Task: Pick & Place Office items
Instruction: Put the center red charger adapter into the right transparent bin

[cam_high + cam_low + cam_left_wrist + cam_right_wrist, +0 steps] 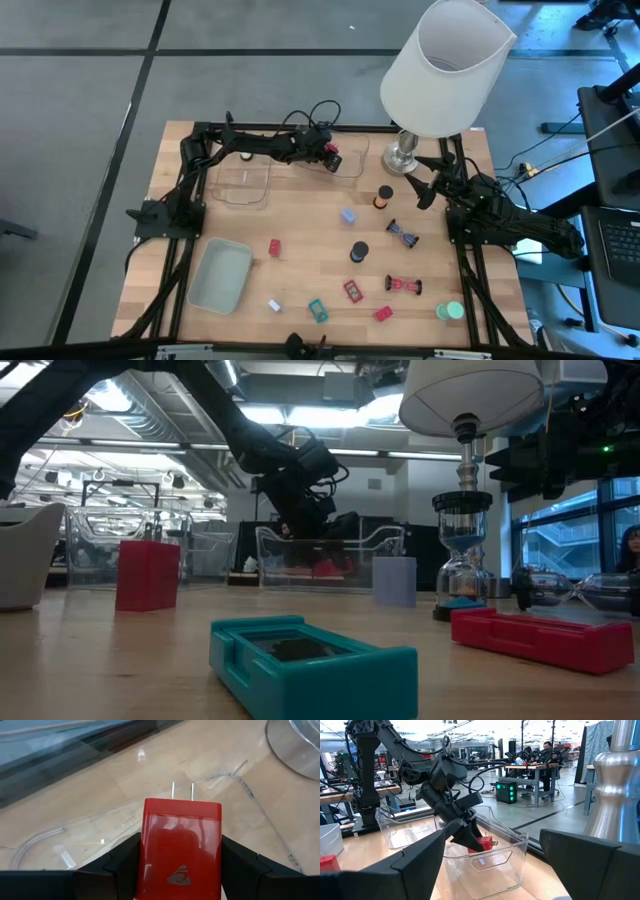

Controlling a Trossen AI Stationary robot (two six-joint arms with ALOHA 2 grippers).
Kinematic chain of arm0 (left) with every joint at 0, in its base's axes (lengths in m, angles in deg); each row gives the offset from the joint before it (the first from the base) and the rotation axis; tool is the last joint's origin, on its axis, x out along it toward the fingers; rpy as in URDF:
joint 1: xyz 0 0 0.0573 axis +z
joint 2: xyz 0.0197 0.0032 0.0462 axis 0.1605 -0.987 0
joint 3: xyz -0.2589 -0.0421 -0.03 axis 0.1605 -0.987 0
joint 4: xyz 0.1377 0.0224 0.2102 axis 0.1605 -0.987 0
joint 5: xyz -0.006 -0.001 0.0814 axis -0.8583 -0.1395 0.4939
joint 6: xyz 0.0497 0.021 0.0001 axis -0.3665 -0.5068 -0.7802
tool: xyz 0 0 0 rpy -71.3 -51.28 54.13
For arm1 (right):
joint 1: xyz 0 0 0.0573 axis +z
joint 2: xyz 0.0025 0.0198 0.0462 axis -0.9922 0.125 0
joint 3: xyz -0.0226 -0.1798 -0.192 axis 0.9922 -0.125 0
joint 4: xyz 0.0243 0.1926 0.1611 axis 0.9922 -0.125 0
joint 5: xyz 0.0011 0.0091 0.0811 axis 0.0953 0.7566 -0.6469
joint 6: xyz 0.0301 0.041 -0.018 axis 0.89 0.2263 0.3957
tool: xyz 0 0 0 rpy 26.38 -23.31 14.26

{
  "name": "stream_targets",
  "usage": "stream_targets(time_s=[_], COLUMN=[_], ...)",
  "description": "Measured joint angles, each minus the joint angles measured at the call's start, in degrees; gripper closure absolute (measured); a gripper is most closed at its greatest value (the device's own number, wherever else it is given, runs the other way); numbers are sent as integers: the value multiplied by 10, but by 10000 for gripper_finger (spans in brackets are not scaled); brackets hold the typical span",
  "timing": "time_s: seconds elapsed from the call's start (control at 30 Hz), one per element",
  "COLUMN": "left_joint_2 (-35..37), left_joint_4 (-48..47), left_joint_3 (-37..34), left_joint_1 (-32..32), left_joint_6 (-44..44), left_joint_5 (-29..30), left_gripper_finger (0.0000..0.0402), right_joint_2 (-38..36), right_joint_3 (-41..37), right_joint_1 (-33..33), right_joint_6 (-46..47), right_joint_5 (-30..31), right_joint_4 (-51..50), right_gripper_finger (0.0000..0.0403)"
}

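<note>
The red plug block is low inside the clear tray, so it would lie there once I open my left gripper. I will open my left gripper now.
My left gripper (331, 158) is at the table's far side, shut on a red plug block (182, 845) with two metal prongs (182, 790). It holds the block inside a clear tray (487, 857), between the tray's walls. My right gripper (421, 187) waits open beside the lamp's base (402, 155), with nothing between its fingers. Several other office items lie on the wood: a red block (274, 247), a pale blue block (347, 215), two upright hourglasses with black ends (359, 251), a teal piece (300, 660) and a small white piece (274, 305). My left gripper pinches the red plug block by its two narrow sides (146, 855), one finger (122, 865) on each. The fingers slant down from the table's left and lie along the block. The block is roughly level with its prongs pointing sideways. I cannot tell whether it touches the tray floor.
A second clear tray (245, 183) stands left of the first, and a pale green tray (222, 275) lies near the front left. The big white lamp (445, 65) rises at the far right. Other hourglasses (403, 235) and a green round piece (452, 311) lie on the right.
</note>
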Motion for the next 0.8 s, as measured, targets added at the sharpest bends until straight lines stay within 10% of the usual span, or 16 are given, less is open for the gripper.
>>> stream_targets(time_s=[0.8], left_joint_2=[0], left_joint_4=[0], left_joint_3=[0], left_joint_1=[-1], left_joint_6=[-11], left_joint_5=[2], left_gripper_finger=[161], right_joint_2=[0], right_joint_3=[0], right_joint_1=[0], right_joint_6=[0], right_joint_5=[0], right_joint_4=[0], right_gripper_finger=[76])
